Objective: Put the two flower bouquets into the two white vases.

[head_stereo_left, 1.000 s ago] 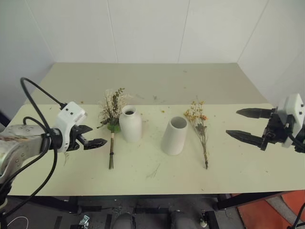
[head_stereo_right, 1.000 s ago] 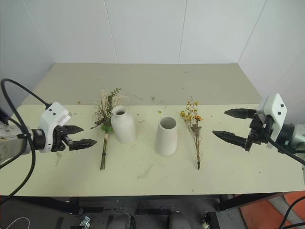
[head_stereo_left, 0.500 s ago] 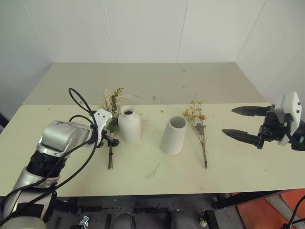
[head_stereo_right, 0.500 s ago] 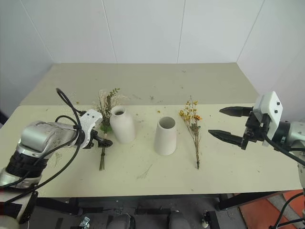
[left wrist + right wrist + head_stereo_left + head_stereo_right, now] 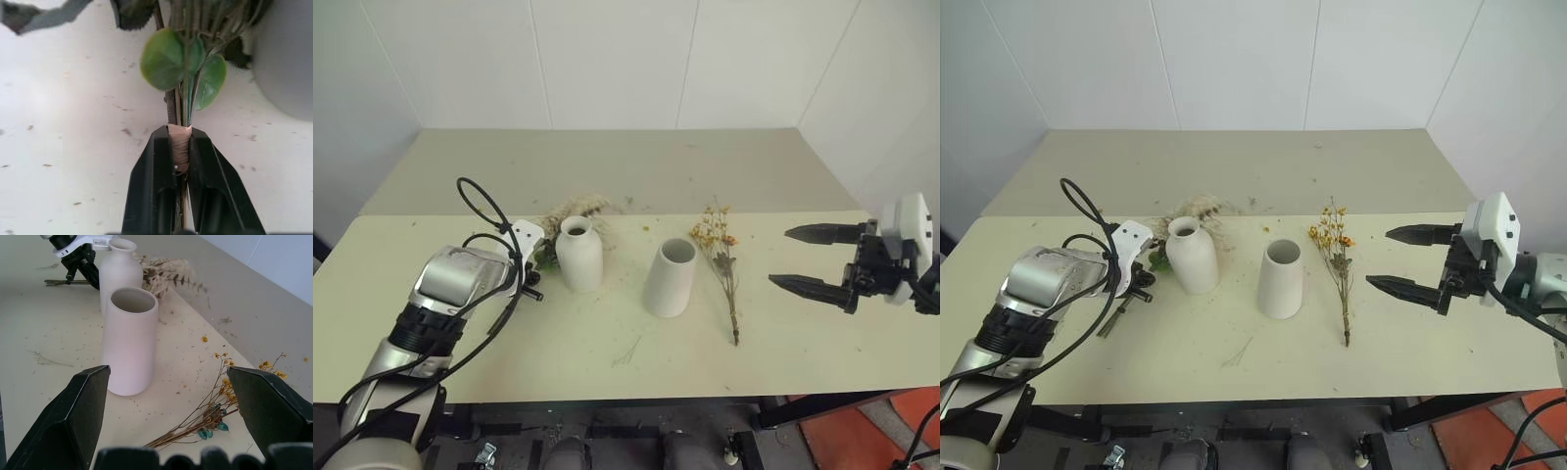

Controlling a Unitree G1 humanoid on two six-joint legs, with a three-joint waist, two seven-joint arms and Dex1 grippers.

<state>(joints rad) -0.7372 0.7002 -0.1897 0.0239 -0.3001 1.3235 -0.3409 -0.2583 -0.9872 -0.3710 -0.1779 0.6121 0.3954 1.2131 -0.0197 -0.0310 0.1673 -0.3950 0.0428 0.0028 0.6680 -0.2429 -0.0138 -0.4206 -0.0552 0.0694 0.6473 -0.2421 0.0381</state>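
The wrapped stems of the bushy bouquet lie low beside the bottle-shaped white vase (image 5: 579, 257), outside its opening. My left gripper should keep holding the bouquet, rise about 14 cm and move about 9 cm across toward that vase, and let go only once the stems are in that vase's opening.
My left gripper (image 5: 534, 285) is shut on the taped stem wrap of the bushy bouquet (image 5: 183, 63), low over the table just left of the bottle-shaped white vase (image 5: 579, 257). The bouquet's cream grasses (image 5: 576, 206) lie behind that vase, and its stem ends (image 5: 1112, 319) point toward the table's front left. The wide-mouthed white vase (image 5: 670, 277) stands upright at the middle. To its right, the thin yellow-orange sprig (image 5: 722, 250) lies flat. My right gripper (image 5: 781, 258) hovers open to the right of the sprig, apart from it.
The pale table (image 5: 803, 338) carries scattered dry plant crumbs around the vases. White walls close in the far side and the right side. The table's front edge runs close below both arms.
My left gripper has gone from open to shut on the bushy bouquet's stem. The bouquet has pivoted, its heads swinging right behind the bottle vase. The right gripper has hardly moved.
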